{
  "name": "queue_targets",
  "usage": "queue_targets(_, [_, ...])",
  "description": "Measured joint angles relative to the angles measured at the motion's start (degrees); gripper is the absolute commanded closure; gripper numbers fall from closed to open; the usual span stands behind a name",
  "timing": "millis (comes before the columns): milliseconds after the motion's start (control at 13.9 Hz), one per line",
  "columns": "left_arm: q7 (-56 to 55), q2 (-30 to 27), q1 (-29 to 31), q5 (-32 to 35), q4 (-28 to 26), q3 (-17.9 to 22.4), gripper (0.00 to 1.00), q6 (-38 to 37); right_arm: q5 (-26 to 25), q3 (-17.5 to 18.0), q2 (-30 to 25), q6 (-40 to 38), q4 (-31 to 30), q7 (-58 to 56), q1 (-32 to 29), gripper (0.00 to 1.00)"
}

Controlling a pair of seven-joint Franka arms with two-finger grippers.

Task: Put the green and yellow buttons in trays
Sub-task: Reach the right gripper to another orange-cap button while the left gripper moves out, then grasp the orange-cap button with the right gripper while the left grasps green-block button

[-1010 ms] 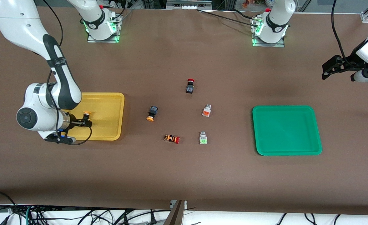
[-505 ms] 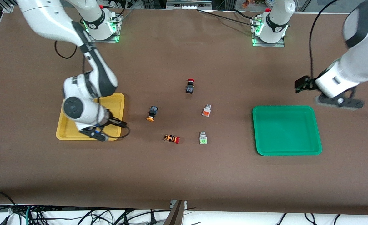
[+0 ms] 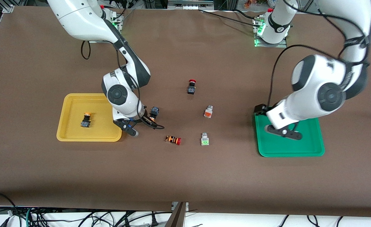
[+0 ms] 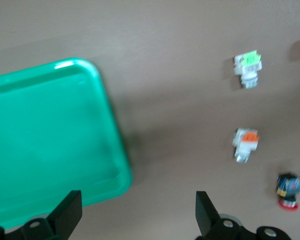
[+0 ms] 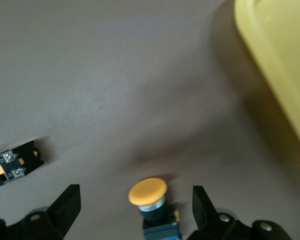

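Observation:
My fingers are above the second black button's body (image 3: 154, 111) (image 5: 161, 229) and would miss it if I closed now. My right gripper needs to go down first and then close on the button's body.
The yellow tray (image 3: 75, 105) holds one black button with a yellow-orange cap (image 3: 86, 119). My right gripper (image 3: 148, 121) is open and low around a second yellow-capped black button (image 3: 154, 111), which lies on the table beside that tray; in the right wrist view its cap (image 5: 148, 192) sits between the fingers (image 5: 65, 205), untouched. A grey orange-faced button (image 3: 208, 112) and a grey green-faced button (image 3: 205, 139) lie mid-table. My left gripper (image 3: 260, 109) is open and empty over the corner of the empty green tray (image 3: 311, 148).
A black switch with a red mushroom cap (image 3: 191, 86) stands farther from the camera than the grey buttons. An orange-striped switch with a red cap (image 3: 173, 139) lies beside the green-faced button, toward the right arm's end. The left wrist view shows the green tray (image 4: 45, 140) and both grey buttons.
My right gripper let go of a yellow-capped button in the yellow tray and moved to the second one on the table. My left arm swung in over the green tray.

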Motion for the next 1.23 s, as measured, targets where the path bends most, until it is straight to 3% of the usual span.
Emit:
queue_targets(144, [-2.3, 5.2, -3.0, -0.4, 0.1, -0.1, 0.00, 9.6, -0.1, 0.0, 0.9, 1.4, 0.0, 2.3, 0.9, 0.02])
queue_targets(433, [-14.6, 14.4, -9.8, -0.7, 0.4, -0.3, 0.00, 29.7, -0.5, -0.2, 3.2, 2.0, -0.4, 4.3, 1.7, 0.21])
queue_targets(649, [-21.1, 19.0, -12.9, -0.7, 0.7, 0.2, 0.00, 40.0, -0.6, -0.3, 4.4, 3.0, -1.3, 4.4, 2.4, 0.56])
queue_targets(865, [-21.6, 21.0, -13.9, -0.7, 0.9, 0.5, 0.00, 42.9, -0.7, -0.4, 3.9, 3.0, -1.4, 4.5, 2.6, 0.97])
queue_targets(1010, [-21.9, 21.7, -17.5, -0.7, 1.0, 3.7, 0.00, 43.8, -0.7, -0.4, 3.8, 3.2, -1.4, 4.5, 2.6, 1.00])
queue_targets(1226, [-26.4, 23.7, -27.4, -0.7, 2.4, 13.1, 0.03, 44.1, -0.8, -1.7, 3.7, 3.3, -1.3, 1.9, 2.6, 1.00])
